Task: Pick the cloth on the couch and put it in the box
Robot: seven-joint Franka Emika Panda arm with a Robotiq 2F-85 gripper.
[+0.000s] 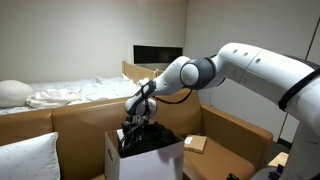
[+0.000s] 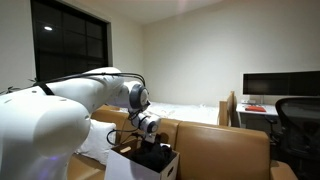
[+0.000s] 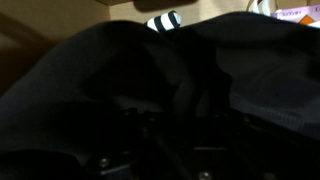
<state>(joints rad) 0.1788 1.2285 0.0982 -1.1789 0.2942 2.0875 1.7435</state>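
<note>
My gripper opens next, since the dark cloth lies bunched inside the white box below my gripper and would rest there.
A dark cloth [image 1: 157, 138] lies bunched in the top of a white box [image 1: 140, 163] that stands on the tan couch [image 1: 70, 118]. It shows in both exterior views: the cloth [image 2: 160, 156] sits in the box [image 2: 122, 166]. My gripper [image 1: 134, 122] points down into the box, right at the cloth, and also shows in an exterior view [image 2: 150, 142]. In the wrist view the dark cloth [image 3: 120, 90] fills nearly the whole picture. The jaws are lost in the dark, so I cannot tell whether they hold the cloth.
A white pillow [image 1: 28, 158] lies on the couch beside the box. A bed with white sheets [image 1: 70, 93] stands behind the couch. A monitor [image 1: 157, 54] stands at the back. A small brown box [image 1: 196, 144] lies on the couch seat. An office chair [image 2: 296, 120] stands by a desk.
</note>
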